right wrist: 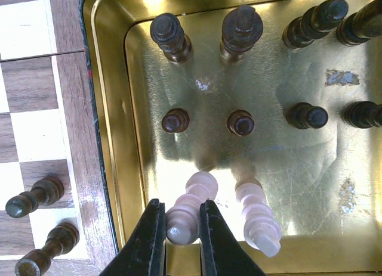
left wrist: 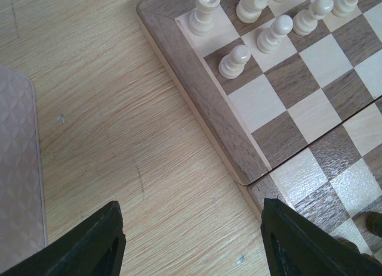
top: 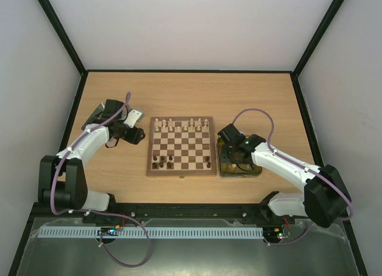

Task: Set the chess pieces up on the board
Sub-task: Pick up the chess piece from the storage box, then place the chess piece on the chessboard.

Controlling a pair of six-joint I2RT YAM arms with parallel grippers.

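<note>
The pale cream piece would come up out of the tin if the robot lifted its right gripper now. Both fingers are squeezing the piece's head from opposite sides.
The chessboard lies mid-table with pale pieces along its far rows and a few dark pieces along the near row. My right gripper is inside the yellow-lined tin, shut on a pale cream piece. A second pale piece stands beside it. Several dark pieces stand in the tin. My left gripper is open and empty over the bare table beside the board's left rim, near pale pieces.
The tin sits against the board's right side. A pale textured lid lies left of my left gripper; it also shows in the top view. Two dark pieces stand on the board's edge squares by the tin.
</note>
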